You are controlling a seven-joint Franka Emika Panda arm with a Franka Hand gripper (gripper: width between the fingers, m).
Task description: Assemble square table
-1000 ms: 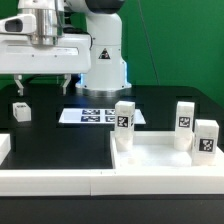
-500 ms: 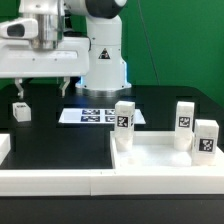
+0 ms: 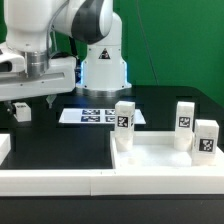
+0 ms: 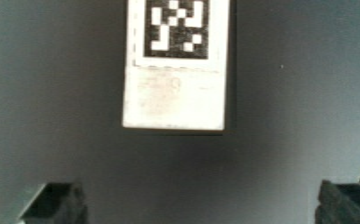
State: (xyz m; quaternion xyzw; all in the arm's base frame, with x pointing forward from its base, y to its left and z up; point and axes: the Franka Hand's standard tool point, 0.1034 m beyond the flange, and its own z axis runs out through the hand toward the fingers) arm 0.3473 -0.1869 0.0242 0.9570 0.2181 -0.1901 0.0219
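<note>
The gripper grabs the last leg by its plain end (image 4: pixel 175 102) beside the tag next, to stand the leg in the white table top.
The square table's white top (image 3: pixel 160 158) lies at the exterior view's right front, and three white tagged legs (image 3: pixel 124 117) (image 3: pixel 185 116) (image 3: pixel 206 138) stand on it. A further leg (image 3: pixel 20 111) lies alone on the black table at the exterior view's left. My gripper (image 3: pixel 29 99) hangs open just above that leg, holding nothing. In the wrist view the leg (image 4: pixel 173 85) lies lengthwise ahead of the gripper (image 4: pixel 203 205), its tag at the far end. Both dark fingertips (image 4: pixel 52 204) show at the picture's edge, wide apart with bare table between them.
The marker board (image 3: pixel 98 116) lies flat at the back middle, in front of the robot's base (image 3: pixel 104 70). Low white border rails run along the front (image 3: pixel 50 181) and the exterior view's left edge (image 3: pixel 4 148).
The arm has swung toward the exterior view's left and come lower over the lone leg. The jaws have stayed wide open. No part has moved.
</note>
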